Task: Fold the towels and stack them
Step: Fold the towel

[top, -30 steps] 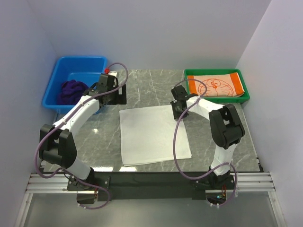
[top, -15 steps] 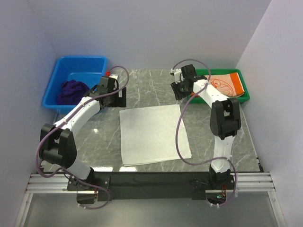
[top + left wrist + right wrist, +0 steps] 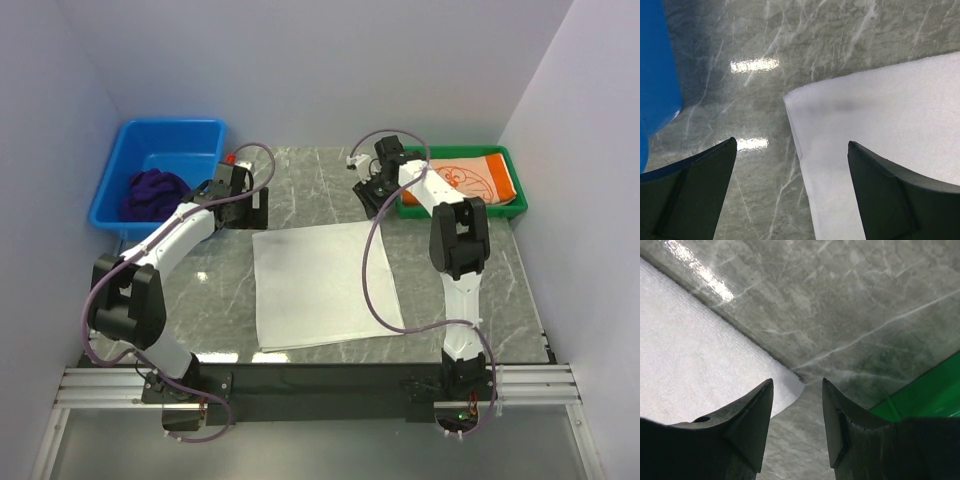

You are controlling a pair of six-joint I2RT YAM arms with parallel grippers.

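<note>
My right gripper grabs the white towel's far corner (image 3: 374, 225) beside the green tray (image 3: 520, 205) next, to fold the towel's far edge over evenly.
A plain white towel (image 3: 325, 285) lies folded flat mid-table. My left gripper (image 3: 248, 210) hovers open over its far left corner; in the left wrist view the wide-apart fingers (image 3: 695, 195) straddle that corner of the white towel (image 3: 880, 115). My right gripper (image 3: 370, 200) hangs open just above the far right corner. In the right wrist view the corner of the white towel (image 3: 690, 375) lies below the gripper (image 3: 797, 380), with nothing held. The orange cartoon towel (image 3: 470, 180) rests folded in the green tray (image 3: 520, 205). The purple towel (image 3: 152, 192) sits bunched in the blue bin (image 3: 175, 135).
The blue bin's wall (image 3: 657, 75) stands close on the left of my left gripper. The green tray's edge (image 3: 930, 395) is just right of my right gripper. White walls close in the table on three sides.
My right gripper opened and moved toward the back, from over the white towel to its far right corner. The left gripper stayed open, shifting slightly.
</note>
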